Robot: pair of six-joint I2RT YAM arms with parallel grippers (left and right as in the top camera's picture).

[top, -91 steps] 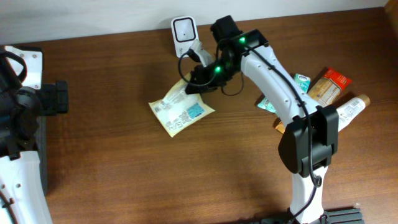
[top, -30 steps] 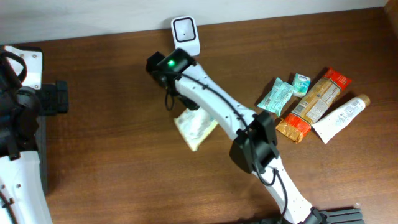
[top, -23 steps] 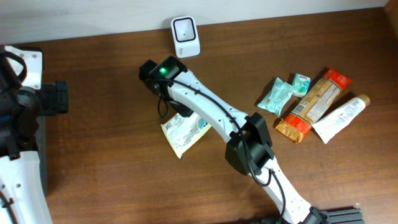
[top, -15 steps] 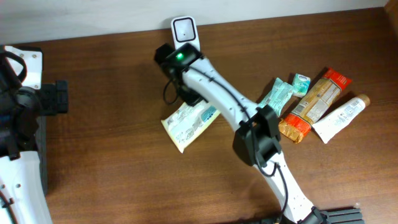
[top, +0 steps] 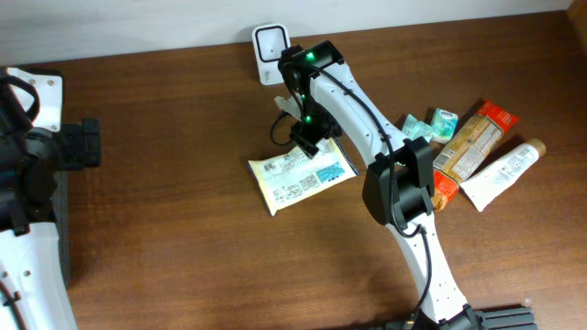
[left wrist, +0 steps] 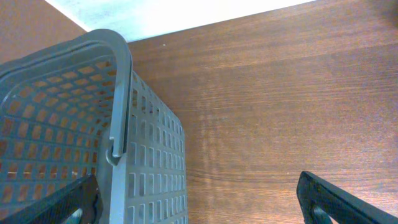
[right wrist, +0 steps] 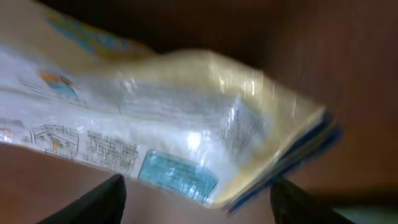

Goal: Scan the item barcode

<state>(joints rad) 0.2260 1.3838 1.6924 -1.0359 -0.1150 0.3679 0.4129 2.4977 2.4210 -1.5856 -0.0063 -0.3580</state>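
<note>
My right gripper reaches the pouch and takes hold of its yellow back edge (right wrist: 225, 73) next, which leaves the pouch's printed side uncovered for barcode scanning.
The item is a flat yellow-and-white pouch (top: 303, 174) with printed text and a blue label, lying on the brown table (top: 165, 247). The white barcode scanner (top: 271, 44) stands at the table's back edge, a short way behind the pouch. My right gripper (top: 307, 137) hangs over the pouch's back edge. In the right wrist view the pouch (right wrist: 174, 118) fills the frame, blurred. The right gripper (right wrist: 199, 205) is open, its fingertips (right wrist: 102, 202) spread wide at the back edge of the pouch. My left gripper (left wrist: 199, 202) is open over bare table, far left.
A grey plastic basket (left wrist: 62, 143) sits just left of my left gripper. At the right of the table lie two green packets (top: 410, 124), an orange snack bar (top: 472, 137) and a white tube (top: 503, 172). The right arm's links (top: 394, 183) reach across the table's middle.
The right arm swung the pouch a little to the right and nearer the front, then its jaws opened; the pouch now lies flat on the table. The left arm has not moved.
</note>
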